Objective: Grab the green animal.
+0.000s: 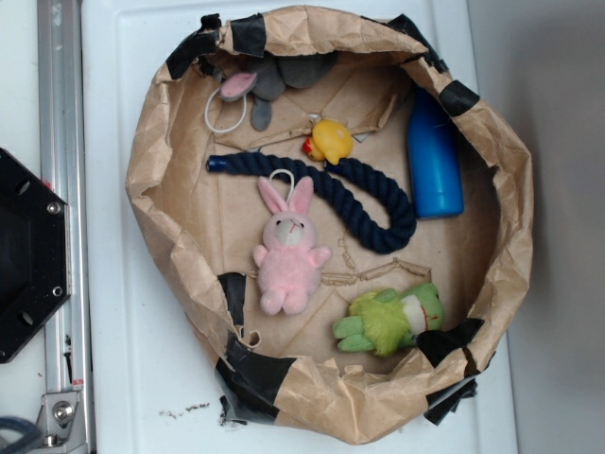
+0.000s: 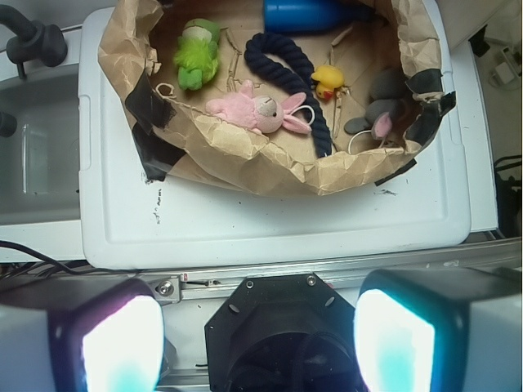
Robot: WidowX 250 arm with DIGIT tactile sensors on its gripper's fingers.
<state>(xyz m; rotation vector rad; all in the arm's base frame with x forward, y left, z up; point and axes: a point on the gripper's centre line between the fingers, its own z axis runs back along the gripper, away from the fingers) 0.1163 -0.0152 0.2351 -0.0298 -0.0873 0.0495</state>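
I will reach the green animal and grab it by its head (image 1: 428, 304), and that leaves the green animal's fuzzy body (image 1: 378, 322) free.
The green animal (image 1: 392, 320) is a fuzzy lime-green plush with a pale face and a red mark. It lies on its side at the lower right inside the brown paper bowl (image 1: 151, 132). In the wrist view the green animal (image 2: 196, 55) is at the far upper left of the paper bowl (image 2: 245, 167). My gripper (image 2: 260, 347) is open, its two glowing pads far apart at the bottom of the wrist view with nothing between them. It hovers over the black robot base (image 2: 282, 327), well away from the bowl. The gripper does not show in the exterior view.
Inside the bowl lie a pink bunny (image 1: 288, 255), a navy rope (image 1: 359, 194), a yellow duck (image 1: 332, 140), a blue bottle (image 1: 435, 161) and a grey mouse toy (image 1: 260, 85). The bowl rests on a white lid (image 1: 123, 378). An aluminium rail (image 1: 59, 142) and black base (image 1: 24, 255) are at left.
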